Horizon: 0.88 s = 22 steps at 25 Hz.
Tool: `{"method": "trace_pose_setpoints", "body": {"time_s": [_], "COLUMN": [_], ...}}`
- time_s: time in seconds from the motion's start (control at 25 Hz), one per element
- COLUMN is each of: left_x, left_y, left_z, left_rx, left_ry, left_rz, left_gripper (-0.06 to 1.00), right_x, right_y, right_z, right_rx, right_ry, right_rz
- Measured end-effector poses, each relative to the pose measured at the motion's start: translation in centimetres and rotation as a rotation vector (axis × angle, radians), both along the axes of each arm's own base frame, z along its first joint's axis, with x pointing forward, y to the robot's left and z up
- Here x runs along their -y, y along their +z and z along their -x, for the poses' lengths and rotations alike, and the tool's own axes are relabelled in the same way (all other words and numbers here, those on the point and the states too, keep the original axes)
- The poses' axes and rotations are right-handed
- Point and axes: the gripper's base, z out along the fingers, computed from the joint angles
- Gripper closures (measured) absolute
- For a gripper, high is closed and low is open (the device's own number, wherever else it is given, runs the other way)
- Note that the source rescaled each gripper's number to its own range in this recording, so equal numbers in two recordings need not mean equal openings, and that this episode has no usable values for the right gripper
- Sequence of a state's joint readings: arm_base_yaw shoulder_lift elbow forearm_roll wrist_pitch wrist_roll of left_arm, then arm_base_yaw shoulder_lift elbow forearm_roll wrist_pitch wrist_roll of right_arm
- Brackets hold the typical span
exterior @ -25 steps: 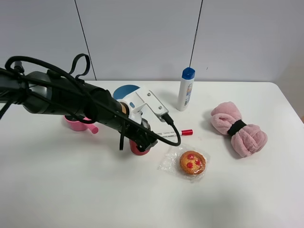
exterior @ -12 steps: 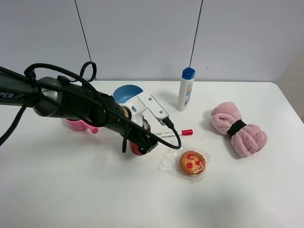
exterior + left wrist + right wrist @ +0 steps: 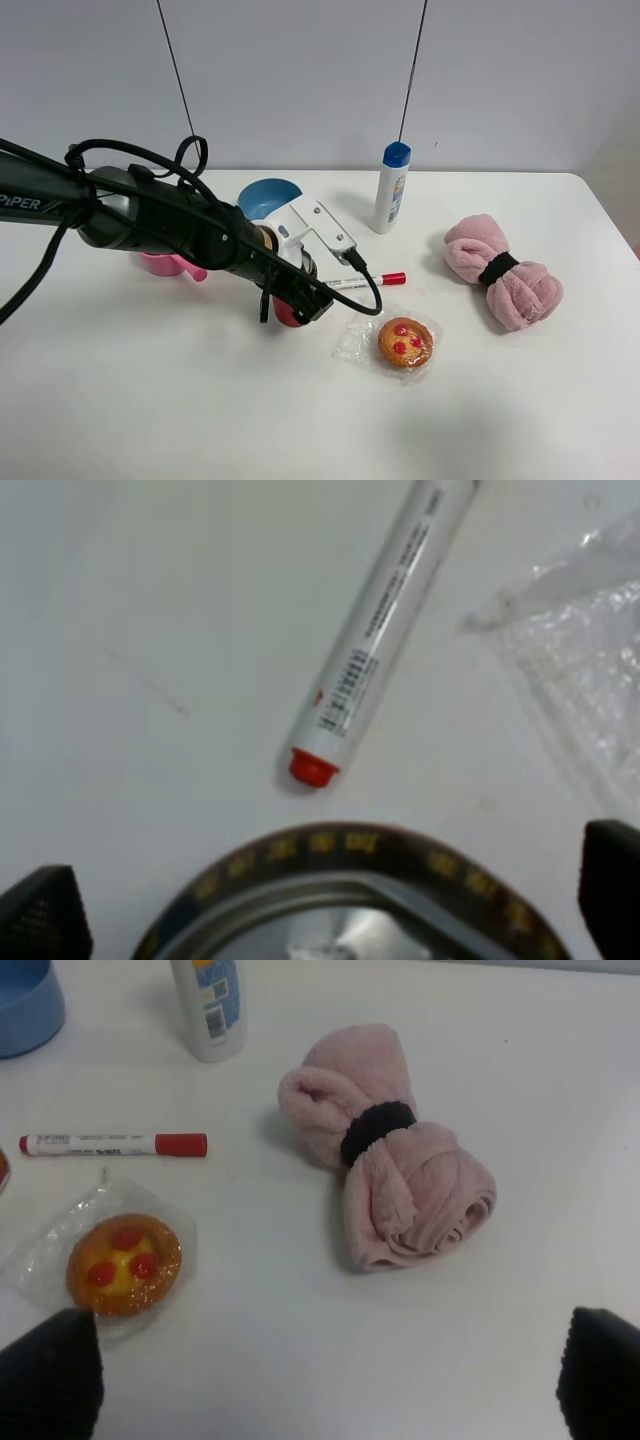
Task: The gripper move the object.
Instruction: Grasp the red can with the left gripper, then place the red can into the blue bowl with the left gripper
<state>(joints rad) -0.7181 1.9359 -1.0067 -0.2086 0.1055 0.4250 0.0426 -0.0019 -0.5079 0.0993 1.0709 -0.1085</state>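
The left gripper's fingers reach down past the red can's silver top, on either side of its red lower side (image 3: 286, 314), so the left gripper would catch the can if it closed now. It should close.
The red can (image 3: 282, 315) stands on the white table, mostly hidden under my left gripper (image 3: 297, 298). In the left wrist view its silver top and dark band (image 3: 350, 895) fill the lower edge. The two black fingertips (image 3: 40, 912) stand apart on either side of it, with a gap to the can. The left gripper (image 3: 325, 905) is open, low over the can. My right gripper (image 3: 325, 1390) is open and empty, out of the exterior view, above the table near the pink towel.
A red-capped marker (image 3: 365, 281) lies just right of the can. A wrapped cookie (image 3: 405, 342) lies in front of it. A pink towel roll (image 3: 500, 270), a white bottle (image 3: 392, 188), a blue bowl (image 3: 262, 192) and a pink cup (image 3: 165, 264) stand around.
The left arm has shifted a little and its cables have moved. Its gripper stays over the can, which has barely moved.
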Motion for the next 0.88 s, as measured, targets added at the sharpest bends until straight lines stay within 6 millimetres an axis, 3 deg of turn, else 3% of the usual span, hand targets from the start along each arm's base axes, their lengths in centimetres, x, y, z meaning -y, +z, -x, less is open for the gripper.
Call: {"method": "trace_pose_setpoints", "body": {"time_s": [0.32,0.4,0.44,0.48,0.52,0.88], "left_x": [0.09,0.1,0.11,0.12,0.14,-0.05], "left_y": [-0.17,-0.15,-0.19,-0.21,-0.23,0.5], "left_z": [-0.14,-0.15,-0.17,-0.19,-0.21,0.11], "left_rx": [0.006,0.008,0.009,0.01,0.009,-0.003], "left_ry": [0.002,0.002,0.002,0.003,0.008,0.002], "left_rz": [0.003,0.004,0.005,0.006,0.009,0.005], "left_gripper": [-0.02,0.24,0.51,0.85,0.94,0.93], "right_x": [0.0,0.0,0.0,0.0,0.0,0.0], "right_y": [0.0,0.0,0.0,0.0,0.0,0.0], "right_z": [0.0,0.0,0.0,0.0,0.0,0.0], "right_rx": [0.0,0.0,0.0,0.0,0.0,0.0], "right_ry": [0.0,0.0,0.0,0.0,0.0,0.0], "right_rz": [0.0,0.0,0.0,0.0,0.0,0.0]}}
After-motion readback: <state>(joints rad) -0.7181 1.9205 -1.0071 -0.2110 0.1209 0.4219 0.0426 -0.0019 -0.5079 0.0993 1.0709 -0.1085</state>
